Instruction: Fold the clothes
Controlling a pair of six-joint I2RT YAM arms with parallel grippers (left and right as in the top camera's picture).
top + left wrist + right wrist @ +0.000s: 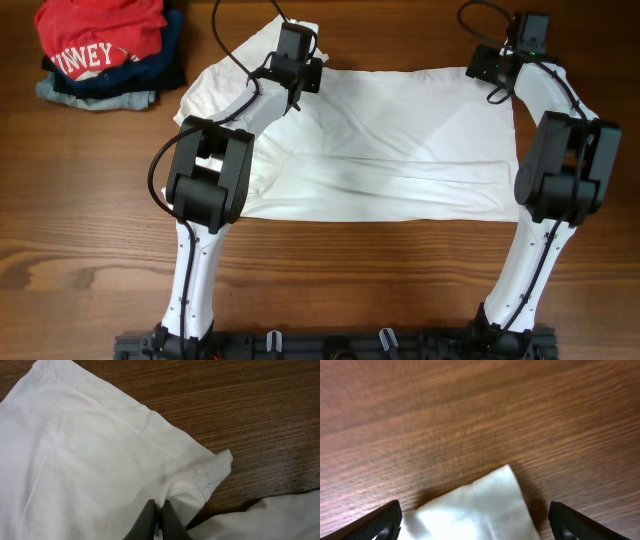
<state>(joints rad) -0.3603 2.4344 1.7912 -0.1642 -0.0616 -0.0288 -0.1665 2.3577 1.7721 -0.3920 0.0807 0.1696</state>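
The fingers reach down to the wooden table on either side of the white T-shirt's corner [492,497], so it is time for my right gripper to close on the T-shirt now.
The white T-shirt [380,140] lies with its near side folded over and wrinkled across the middle of the wooden table, with no lettering showing. My left gripper [297,80] is at its far edge near the left sleeve. In the left wrist view its fingers [160,512] are shut, pinching a fold of the shirt [90,460] beside a stitched seam. My right gripper [490,72] is at the shirt's far right corner. In the right wrist view its fingers [474,510] are wide open, with the shirt's corner [485,487] lying between them on the table.
A pile of folded clothes stands at the far left corner, with a red shirt with white letters [100,40] on top of navy, black and light-blue garments [110,88]. Bare wood table [350,270] lies in front of the shirt.
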